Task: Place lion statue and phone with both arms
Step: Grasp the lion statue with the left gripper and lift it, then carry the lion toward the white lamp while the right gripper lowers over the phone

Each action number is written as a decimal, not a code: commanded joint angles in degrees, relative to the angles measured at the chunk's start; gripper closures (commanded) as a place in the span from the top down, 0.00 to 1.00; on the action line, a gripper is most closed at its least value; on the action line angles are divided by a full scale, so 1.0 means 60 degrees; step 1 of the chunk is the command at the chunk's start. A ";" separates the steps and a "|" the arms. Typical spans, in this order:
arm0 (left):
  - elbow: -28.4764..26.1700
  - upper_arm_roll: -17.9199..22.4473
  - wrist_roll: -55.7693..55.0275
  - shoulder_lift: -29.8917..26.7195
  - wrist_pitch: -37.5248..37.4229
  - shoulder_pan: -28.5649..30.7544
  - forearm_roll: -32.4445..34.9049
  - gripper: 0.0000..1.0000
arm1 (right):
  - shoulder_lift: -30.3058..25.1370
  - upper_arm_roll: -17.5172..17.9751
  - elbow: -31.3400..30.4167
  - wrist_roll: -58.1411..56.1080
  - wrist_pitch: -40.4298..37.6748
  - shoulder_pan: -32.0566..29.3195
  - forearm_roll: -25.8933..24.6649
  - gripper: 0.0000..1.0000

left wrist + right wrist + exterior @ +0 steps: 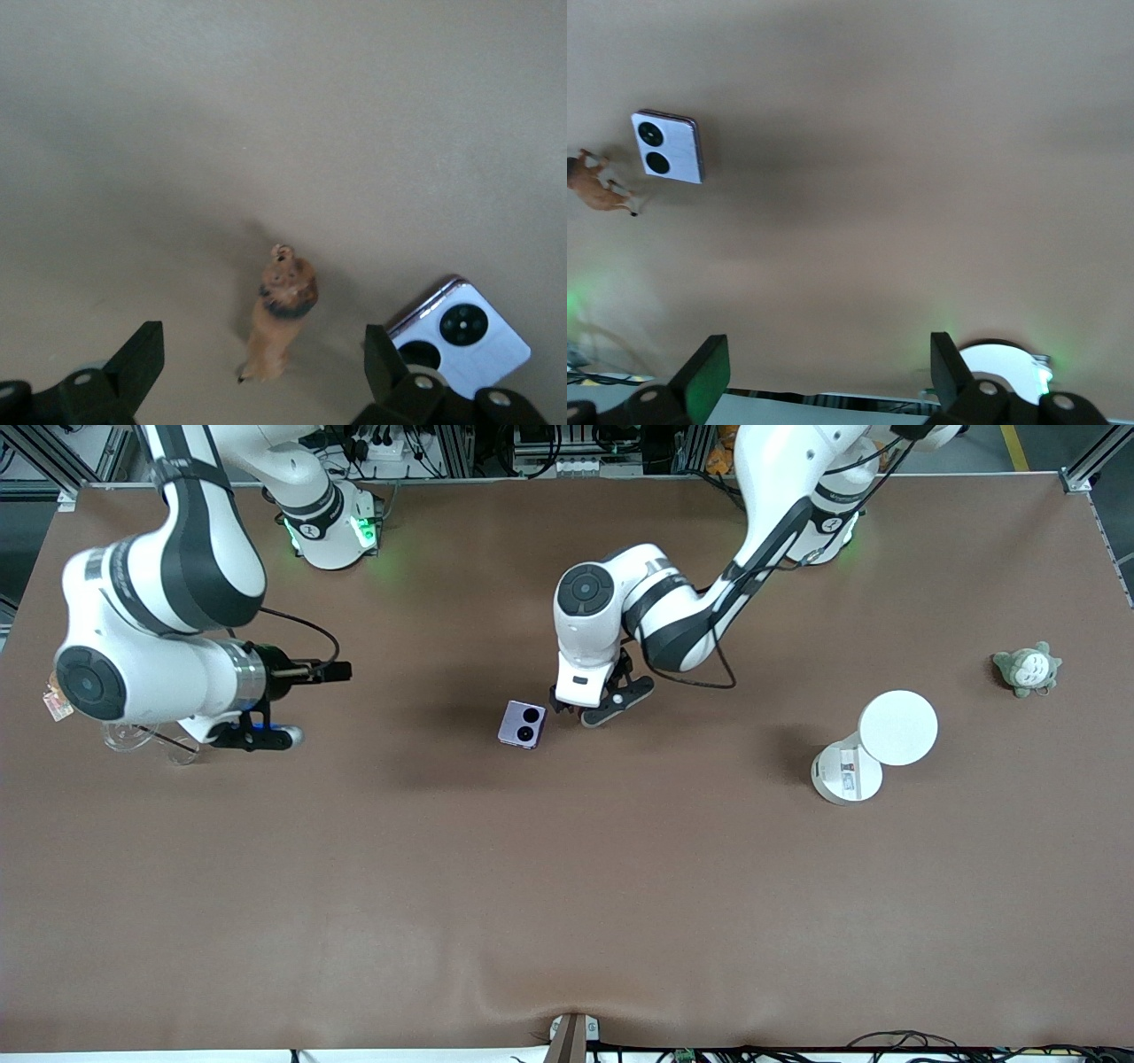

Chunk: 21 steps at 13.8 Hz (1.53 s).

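My left gripper is still short of the lion statue's head, which is beyond its fingers, so I need to lower the gripper about 4 cm before closing on the statue.
The lion statue (279, 323), a small reddish-brown figurine, stands on the brown table, right beside the lavender phone (461, 332). My left gripper (263, 363) is open just over the lion, with a finger on each side and neither touching it. In the front view the left gripper (586, 710) hides the lion. The phone (521, 724) lies beside it toward the right arm's end, camera circles up. My right gripper (282, 735) is open and empty, high over the table at the right arm's end. Its wrist view shows the phone (667, 147) and the lion (601, 188) far off.
A white round-topped device (873, 748) stands toward the left arm's end and does not show in the right wrist view (1005, 361). A grey-green plush (1028, 669) lies past the device, at the left arm's end. A clear glass piece (133, 737) sits under the right arm.
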 commanded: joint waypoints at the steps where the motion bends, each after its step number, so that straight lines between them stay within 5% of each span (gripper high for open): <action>1: 0.0098 0.0012 -0.0537 0.0436 0.0483 -0.0060 0.0738 1.00 | 0.0028 -0.0082 -0.0301 0.0191 0.0236 0.0152 0.0614 1.00; 5: 0.0156 0.0027 -0.0786 0.0760 0.0733 -0.0060 0.1180 0.85 | 0.0189 -0.0082 -0.0331 0.0745 0.0659 0.0474 0.0703 1.00; 6: 0.0142 0.0027 -0.0787 0.0761 0.0733 -0.0045 0.1180 0.69 | 0.0204 -0.0082 -0.0345 0.0994 0.0878 0.0664 0.0717 1.00; 8: 0.0127 0.0027 -0.0831 0.0746 0.0733 -0.0045 0.1180 0.12 | 0.0336 -0.0082 -0.0345 0.1478 0.1128 0.0972 0.0718 1.00; 9: 0.0112 0.0027 -0.0860 0.0746 0.0733 -0.0045 0.1180 0.00 | 0.0351 -0.0082 -0.0345 0.1640 0.1275 0.1075 0.0718 1.00; 13: 0.0112 0.0041 -0.0700 0.0425 0.0471 0.0130 0.1209 0.00 | 0.0410 -0.0082 -0.0432 0.1788 0.1567 0.1353 0.0718 1.00; 21: -0.0033 0.0012 0.2899 -0.1054 -0.1241 0.1535 0.1209 0.00 | 0.0409 -0.0097 -0.1940 0.3323 0.5094 0.2875 0.0718 1.00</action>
